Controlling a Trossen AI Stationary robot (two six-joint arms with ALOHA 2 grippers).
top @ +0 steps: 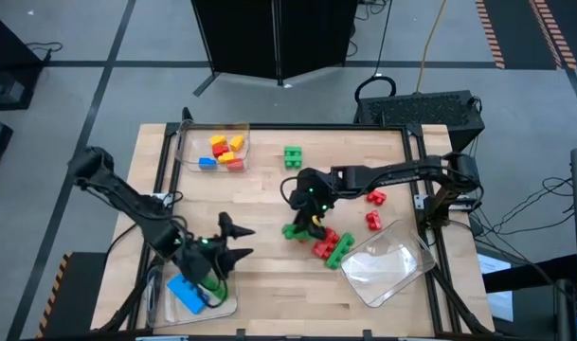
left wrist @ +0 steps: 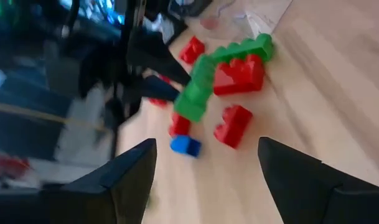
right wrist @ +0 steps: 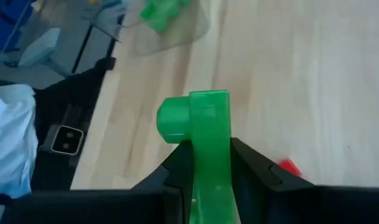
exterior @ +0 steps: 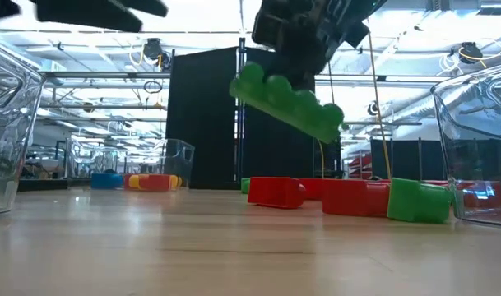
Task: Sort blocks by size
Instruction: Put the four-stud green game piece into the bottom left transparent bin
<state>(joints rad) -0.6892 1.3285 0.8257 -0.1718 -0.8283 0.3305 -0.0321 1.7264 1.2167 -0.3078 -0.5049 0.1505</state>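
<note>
The long green block needs to go into the tray with the big blue block (top: pixel 186 295). My left gripper next needs to grab it by its loose end (top: pixel 290 233) to sort it there.
My right gripper (top: pixel 312 206) hangs over the table's middle, shut on a long green block (exterior: pixel 287 100) that is up in the air. Under it, red and green blocks (top: pixel 328 246) lie in a loose cluster on the wood, and two small red blocks (top: pixel 373 208) lie further right. A green block (top: pixel 293 156) rests alone near the far edge. My left gripper (top: pixel 236 242) hovers open over the near left of the table, holding nothing, its fingers (left wrist: pixel 136 168) turned toward the cluster. My right gripper pinches the long green block (right wrist: pixel 209 134) between its two fingers, one on the studded side and one on the side opposite. The fingers slant down from the table's right and point across the block's length. The block is tilted, clear of the table.
A clear tray (top: pixel 189 142) at the far left holds yellow, orange, blue and red small blocks. Another tray (top: pixel 165 308) at the near left holds a blue block and a green one. A third clear tray (top: pixel 387 270) lies at the near right. A small blue block (left wrist: pixel 186 146) lies near the cluster.
</note>
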